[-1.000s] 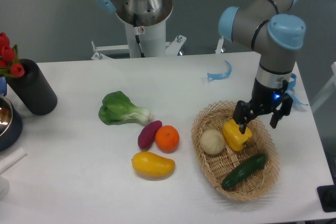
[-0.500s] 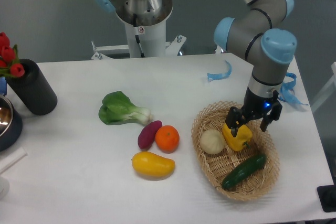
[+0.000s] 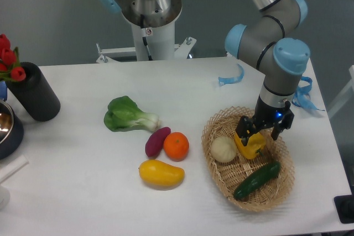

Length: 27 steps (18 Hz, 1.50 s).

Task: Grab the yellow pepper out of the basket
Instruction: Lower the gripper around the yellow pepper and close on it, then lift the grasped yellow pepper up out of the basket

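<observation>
My gripper grabs the yellow pepper by its rounded body next, to pick the pepper from the wicker basket.
The yellow pepper lies in the tan wicker basket at the right of the table, between a pale onion and a dark green cucumber. My gripper hangs straight above the pepper with its jaws open. The left finger is at the pepper's top left, and the right finger is over its right side. The pepper rests on the basket floor, its top partly hidden by the gripper.
Left of the basket lie a yellow-orange mango, an orange, a purple sweet potato and a green bok choy. A black vase with red tulips and a bowl stand far left. Blue tape lies behind the basket.
My gripper has moved left and down, from beside the pepper's right to directly over it. The pepper and the other items have not moved.
</observation>
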### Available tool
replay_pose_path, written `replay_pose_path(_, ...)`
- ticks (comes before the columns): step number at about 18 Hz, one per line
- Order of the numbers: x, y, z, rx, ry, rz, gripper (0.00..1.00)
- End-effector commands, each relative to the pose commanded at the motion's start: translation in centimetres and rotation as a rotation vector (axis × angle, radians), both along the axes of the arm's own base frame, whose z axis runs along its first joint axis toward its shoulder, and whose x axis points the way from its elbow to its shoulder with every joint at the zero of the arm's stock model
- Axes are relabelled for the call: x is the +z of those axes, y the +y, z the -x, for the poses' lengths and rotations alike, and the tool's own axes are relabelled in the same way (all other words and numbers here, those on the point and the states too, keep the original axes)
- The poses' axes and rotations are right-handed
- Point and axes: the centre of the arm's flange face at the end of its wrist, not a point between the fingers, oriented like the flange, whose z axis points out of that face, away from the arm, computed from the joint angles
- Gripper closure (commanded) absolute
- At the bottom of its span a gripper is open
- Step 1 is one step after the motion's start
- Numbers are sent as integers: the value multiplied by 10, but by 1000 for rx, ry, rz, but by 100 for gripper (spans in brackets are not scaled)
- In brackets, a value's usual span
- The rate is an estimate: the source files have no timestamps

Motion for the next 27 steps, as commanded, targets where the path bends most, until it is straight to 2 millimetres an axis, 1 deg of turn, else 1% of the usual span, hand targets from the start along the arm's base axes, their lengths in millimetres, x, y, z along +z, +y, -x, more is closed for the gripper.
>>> replay_pose_path(5, -11, -3, -6, 1, 1, 8, 0)
replay_pose_path(9, -12, -3, -5, 1, 6, 6, 0)
replay_pose_path(10, -11, -2, -4, 0, 7, 6, 3)
replay_pose_path(11, -11, -2, -4, 0, 7, 6, 18)
replay_pose_path(12, -11, -2, -4, -2, 8, 6, 26)
replay_pose_path(14, -11, -2, -4, -3, 8, 6, 36)
replay_pose_path(16, -10, -2, -4, -3, 10, 5, 42)
replay_pose_path(17, -10, -2, -4, -3, 11, 5, 43)
replay_pose_path(20, -9, -2, -4, -3, 15, 3, 53)
replay_pose_path(22, -1, -2, -3, -6, 29, -2, 53)
replay_pose_path(23, 7, -2, -2, -7, 43, -6, 53)
replay_pose_path(24, 19, -1, -2, -10, 62, -13, 53)
replay_pose_path(27, 63, -4, 3, -64, 167, 3, 53)
